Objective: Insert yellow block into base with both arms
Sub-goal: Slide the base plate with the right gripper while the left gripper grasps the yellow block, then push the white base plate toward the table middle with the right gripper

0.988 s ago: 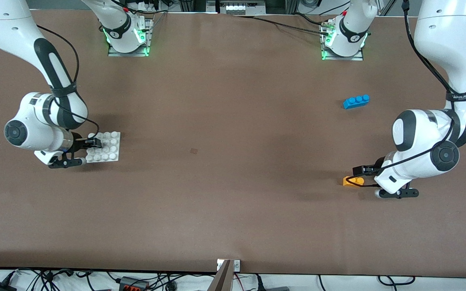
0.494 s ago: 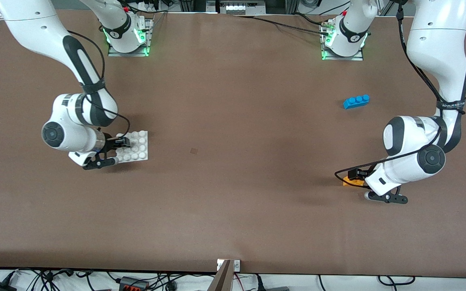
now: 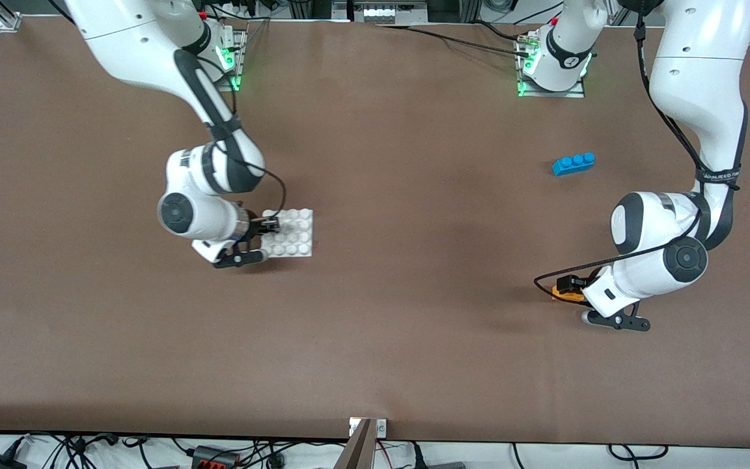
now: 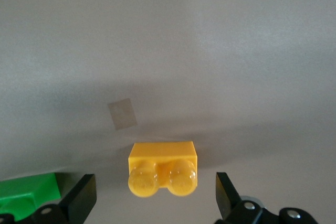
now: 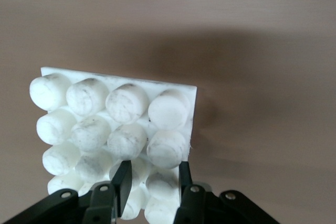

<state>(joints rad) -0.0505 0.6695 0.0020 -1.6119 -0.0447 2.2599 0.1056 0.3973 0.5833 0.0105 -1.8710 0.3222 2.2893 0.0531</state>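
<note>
The left gripper takes hold of the yellow block by its sides next, leaving the block's bottom free to enter the white base.
The yellow block (image 3: 565, 293) (image 4: 163, 167) lies studs-up on the table toward the left arm's end. My left gripper (image 3: 570, 288) (image 4: 155, 183) is low over it and open. One finger stands on each side of the block, with clear gaps. The white studded base (image 3: 291, 232) (image 5: 113, 127) is near the table's middle. My right gripper (image 3: 269, 229) (image 5: 152, 176) is shut on the base, pinching one stud row at its edge. The right wrist hides part of that edge in the front view.
A blue three-stud brick (image 3: 573, 163) lies farther from the front camera than the yellow block. A green brick (image 4: 27, 196) sits close beside the left gripper's finger. A small square patch (image 3: 311, 243) (image 4: 122, 115) marks the table near the middle.
The right arm has carried the base from its end of the table toward the middle, and its fingers have stayed shut on it. The left gripper has slid slightly forward around the yellow block.
</note>
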